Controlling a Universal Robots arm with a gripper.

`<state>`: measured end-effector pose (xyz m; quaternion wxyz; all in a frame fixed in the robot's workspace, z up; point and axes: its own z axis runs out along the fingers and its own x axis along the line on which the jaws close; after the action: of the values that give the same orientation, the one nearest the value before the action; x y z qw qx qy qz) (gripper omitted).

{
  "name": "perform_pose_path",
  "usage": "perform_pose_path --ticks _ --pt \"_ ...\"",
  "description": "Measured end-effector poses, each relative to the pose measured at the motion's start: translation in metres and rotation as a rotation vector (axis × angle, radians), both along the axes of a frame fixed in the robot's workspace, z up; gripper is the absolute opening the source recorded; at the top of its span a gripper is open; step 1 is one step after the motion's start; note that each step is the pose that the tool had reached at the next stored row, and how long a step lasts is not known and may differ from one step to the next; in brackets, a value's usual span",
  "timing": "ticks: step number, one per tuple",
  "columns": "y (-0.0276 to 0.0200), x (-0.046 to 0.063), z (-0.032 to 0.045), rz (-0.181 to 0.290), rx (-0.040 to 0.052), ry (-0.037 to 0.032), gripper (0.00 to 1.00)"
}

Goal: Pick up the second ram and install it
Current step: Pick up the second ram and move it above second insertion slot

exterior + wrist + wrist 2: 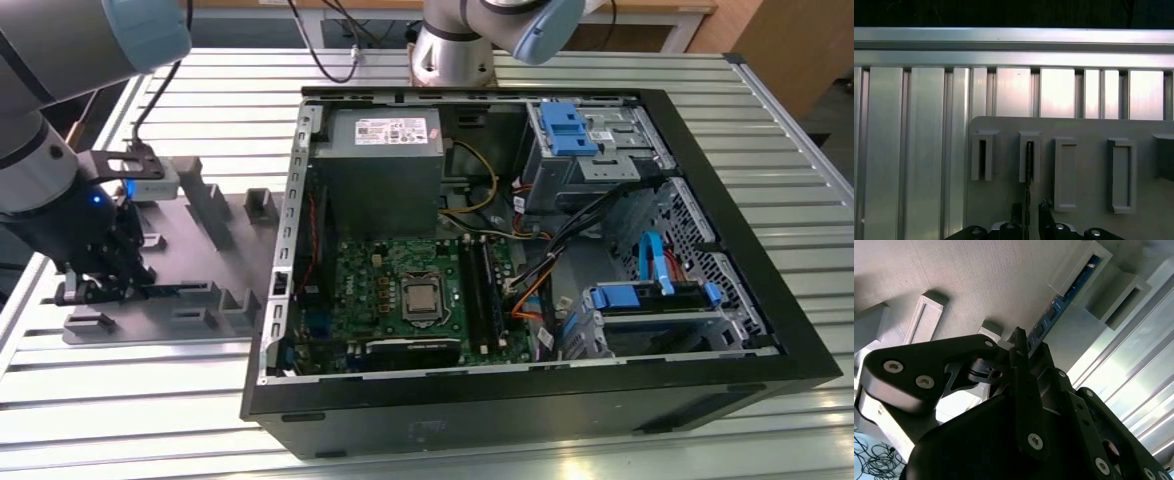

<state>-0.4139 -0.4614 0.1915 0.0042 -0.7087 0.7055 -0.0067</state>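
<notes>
The second ram needs to go into the motherboard's black slot rails, so my gripper will grab the ram by its exposed long edge (151, 290) next.
The second ram (1064, 297) is a thin blue board standing on edge in the slotted holders of a grey fixture plate (200, 255). In the first wrist view the ram (1029, 167) shows edge-on, running from a holder slot down between my fingers. My gripper (1029, 207) straddles its near end, with one dark finger (1016, 210) close on one side and a small gap to the other. The gripper (1031, 345) is open and the stick still rests in its holders. In the exterior view the gripper (100, 288) hangs low over the plate, at that view's left.
The open computer case (747, 260) lies at the exterior view's right, with the green motherboard (400, 285) and its black slot rails (481, 290) inside. Cables (561, 240) and blue drive brackets (567, 125) crowd the case. Other grey holders (1121, 172) stand on the plate. The table is ribbed metal (134, 400).
</notes>
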Motion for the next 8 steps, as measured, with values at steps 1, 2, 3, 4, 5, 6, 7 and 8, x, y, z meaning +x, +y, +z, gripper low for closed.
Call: perform_pose_path --ticks 1,2,3,4,5,6,7,8 --pt "0.0 0.0 -0.0002 0.0 0.0001 -0.0001 0.27" --pt "0.0 0.0 -0.0004 0.0 0.0001 -0.0001 0.27" --pt "0.0 0.0 -0.0008 0.0 0.0002 -0.0002 0.27" --pt "0.0001 0.0 -0.0011 0.0 0.0002 -0.0002 0.27" --pt "0.0001 0.0001 -0.0012 0.0 0.0001 -0.0001 0.27" --pt "0.0001 0.0002 -0.0014 0.0 0.0 -0.0001 0.27" --pt "0.0001 0.0002 -0.0017 0.0 0.0001 -0.0001 0.27" --pt "0.0 0.0002 -0.0019 0.0 0.0001 -0.0001 0.27"
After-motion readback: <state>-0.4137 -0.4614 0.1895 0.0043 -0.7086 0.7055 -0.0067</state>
